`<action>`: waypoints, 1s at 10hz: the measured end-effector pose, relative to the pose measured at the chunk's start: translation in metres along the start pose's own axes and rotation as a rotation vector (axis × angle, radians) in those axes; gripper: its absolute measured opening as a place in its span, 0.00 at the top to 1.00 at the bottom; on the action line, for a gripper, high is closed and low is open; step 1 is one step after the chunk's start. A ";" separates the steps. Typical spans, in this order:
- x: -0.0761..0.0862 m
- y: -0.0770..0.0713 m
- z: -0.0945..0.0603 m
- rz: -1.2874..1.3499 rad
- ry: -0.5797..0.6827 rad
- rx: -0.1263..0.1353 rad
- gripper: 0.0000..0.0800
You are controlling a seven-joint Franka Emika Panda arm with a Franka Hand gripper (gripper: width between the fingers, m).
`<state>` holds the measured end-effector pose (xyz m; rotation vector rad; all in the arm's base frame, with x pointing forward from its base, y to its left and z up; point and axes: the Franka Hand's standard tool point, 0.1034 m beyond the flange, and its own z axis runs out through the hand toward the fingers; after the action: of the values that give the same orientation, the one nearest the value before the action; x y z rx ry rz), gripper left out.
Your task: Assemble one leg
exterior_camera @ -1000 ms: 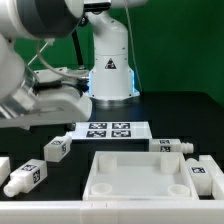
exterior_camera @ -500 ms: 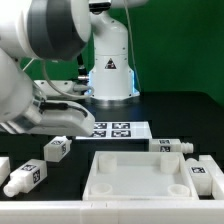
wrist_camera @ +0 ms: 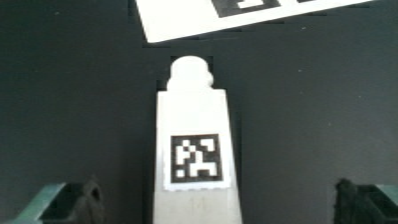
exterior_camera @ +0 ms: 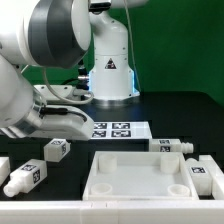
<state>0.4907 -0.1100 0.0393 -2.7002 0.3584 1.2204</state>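
Note:
Next, the gripper grabs the white leg by its thick end [wrist_camera: 196,207]. That keeps the leg's round stub free to go into the tray-like piece.
In the wrist view a white leg [wrist_camera: 192,150] lies on the dark table. Its round stub points toward the marker board [wrist_camera: 249,15], and a square tag shows on its upper face. My gripper [wrist_camera: 214,203] is open above the leg's thick end. Its dark fingertips [wrist_camera: 68,200] stand wide apart on either side of the leg and do not touch it. In the exterior view three more legs lie on the table: one on the left [exterior_camera: 56,148] [exterior_camera: 25,178] and two on the right [exterior_camera: 172,146] [exterior_camera: 203,175]. The gripper's white hand shows at the left there.
The large square white tray-like piece [exterior_camera: 140,172] lies at the front middle. The marker board [exterior_camera: 112,129] lies behind it. The robot's white base [exterior_camera: 110,70] stands at the back. The arm's body fills the exterior view's left.
The arm's upper body has swung toward the exterior view's right and come lower over the left of the table. The loose legs and the tray have not moved.

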 end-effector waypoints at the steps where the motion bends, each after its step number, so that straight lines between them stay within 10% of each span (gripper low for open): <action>1: 0.006 0.001 0.005 0.005 -0.008 -0.002 0.19; 6: 0.020 0.008 0.025 0.008 -0.018 0.017 0.19; 10: 0.020 0.002 0.027 0.000 -0.018 0.007 0.64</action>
<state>0.4837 -0.1084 0.0066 -2.6817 0.3600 1.2395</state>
